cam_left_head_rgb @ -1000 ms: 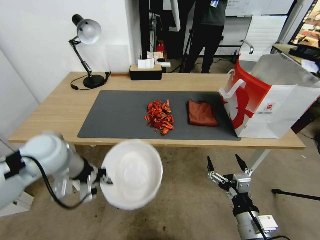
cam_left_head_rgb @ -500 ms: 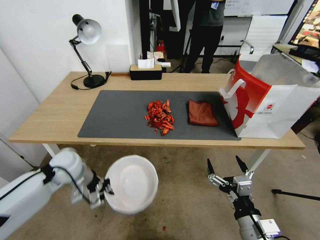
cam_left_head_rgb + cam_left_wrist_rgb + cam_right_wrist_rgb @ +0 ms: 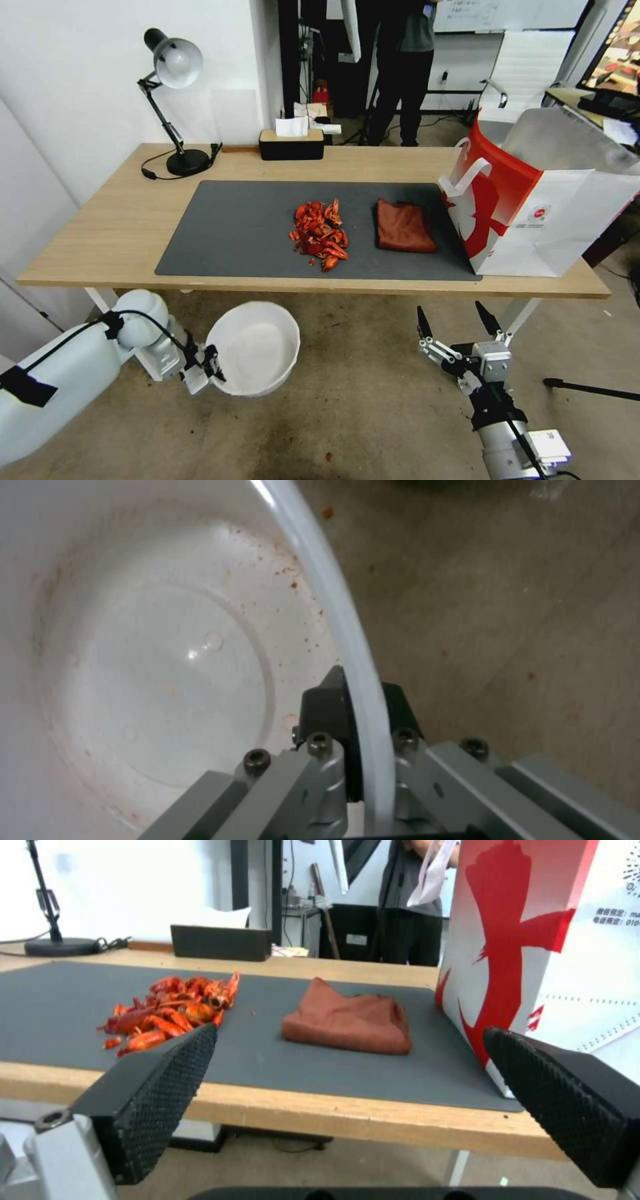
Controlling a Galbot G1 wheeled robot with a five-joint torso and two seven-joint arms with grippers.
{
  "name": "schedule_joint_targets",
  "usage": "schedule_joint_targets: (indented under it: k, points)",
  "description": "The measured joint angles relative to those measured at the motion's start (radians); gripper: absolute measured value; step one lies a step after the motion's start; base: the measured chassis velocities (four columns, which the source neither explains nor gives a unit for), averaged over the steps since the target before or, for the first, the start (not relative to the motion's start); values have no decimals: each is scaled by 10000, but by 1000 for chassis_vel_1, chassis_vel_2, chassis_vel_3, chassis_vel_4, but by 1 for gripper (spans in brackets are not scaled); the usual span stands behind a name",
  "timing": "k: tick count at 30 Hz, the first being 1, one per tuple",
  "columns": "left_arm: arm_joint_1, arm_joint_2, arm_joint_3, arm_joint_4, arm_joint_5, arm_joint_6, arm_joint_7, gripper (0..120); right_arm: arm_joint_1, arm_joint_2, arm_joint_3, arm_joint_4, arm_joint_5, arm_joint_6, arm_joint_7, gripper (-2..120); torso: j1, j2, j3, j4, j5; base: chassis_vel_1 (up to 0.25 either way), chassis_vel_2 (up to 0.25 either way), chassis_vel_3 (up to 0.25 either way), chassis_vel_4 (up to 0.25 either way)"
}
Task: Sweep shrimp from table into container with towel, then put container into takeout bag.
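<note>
The towel's edges rest on the mat, so my right gripper will next grab the rust-red towel (image 3: 403,227) by its raised folds to sweep the shrimp.
My left gripper (image 3: 212,365) is shut on the rim of the white container (image 3: 255,347), held below and in front of the table (image 3: 120,220); its inside (image 3: 160,680) is stained and holds nothing. The shrimp (image 3: 320,235) lie heaped mid-mat, also seen in the right wrist view (image 3: 170,1012). The rust-red towel (image 3: 403,227) (image 3: 350,1017) lies just right of them. The takeout bag (image 3: 533,200) (image 3: 533,940) stands open at the table's right end. My right gripper (image 3: 459,320) (image 3: 353,1090) hangs open in front of the table's front edge, facing the towel.
A desk lamp (image 3: 172,87) stands at the back left and a black tissue box (image 3: 291,143) at the back middle. The dark grey mat (image 3: 227,233) covers the table's centre. A black stand foot (image 3: 587,388) lies on the floor at right.
My left arm has lowered the container and tipped it from facing the camera to nearly upright. The right gripper has shifted very slightly.
</note>
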Motion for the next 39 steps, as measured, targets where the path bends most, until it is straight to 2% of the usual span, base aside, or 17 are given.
schedule_joint_targets:
  k: [6,8,9,11,12,14,17,18,19,22,26,31,39]
  points:
    - [-585,62,287,-230,-47,53,-3,0,212,-188,-67,82,597,-157,147,100,0,0,0,1,-1,0,0,0,0]
    - [-709,166,376,-740,-23,110,-1,0,375,-443,-163,288,1322,-466,328,100,0,-1,0,2,0,0,0,0,0]
    - [-709,166,376,-740,-23,110,-1,0,375,-443,-163,288,1322,-466,328,100,0,-1,0,2,0,0,0,0,0]
    - [-833,266,502,-1256,-4,177,4,0,588,-835,-325,680,2446,-1108,643,100,0,0,-2,-1,0,0,0,0,0]
    - [-833,266,502,-1256,-4,177,4,0,588,-835,-325,680,2446,-1108,643,100,0,0,-2,-1,0,0,0,0,0]
    - [-896,297,564,-1549,83,184,49,0,885,-1354,-394,891,3450,-1599,908,100,-1,1,-1,0,-1,0,0,0,0]
    - [-1004,313,656,-1630,97,183,74,0,1243,-1921,-405,886,4153,-1899,1130,100,-1,2,-1,3,-1,0,0,0,0]
    - [-1092,320,735,-1632,102,184,84,0,1475,-2310,-405,760,4557,-2013,1255,100,-1,1,-1,3,-2,0,0,0,0]
    - [-1092,320,735,-1632,102,184,84,0,1475,-2310,-405,760,4557,-2013,1255,100,-1,1,-1,3,-2,0,0,0,0]
    - [-1416,316,1075,-1504,86,183,90,0,2228,-3443,-531,82,5539,-2073,1503,100,0,1,0,0,1,0,0,0,0]
    - [-1499,255,1213,-1359,92,175,96,0,2801,-3878,-702,-383,5765,-2071,1558,100,-1,1,0,-1,1,0,0,0,0]
    - [-1688,99,1510,-1122,103,161,146,0,4541,-4821,-1375,-1442,6214,-2156,1773,100,0,1,0,2,-1,0,0,0,0]
    - [-2093,-116,1806,-673,103,139,150,0,6610,-5380,-2637,-2634,6411,-2745,2479,100,0,0,1,1,-4,0,0,0,0]
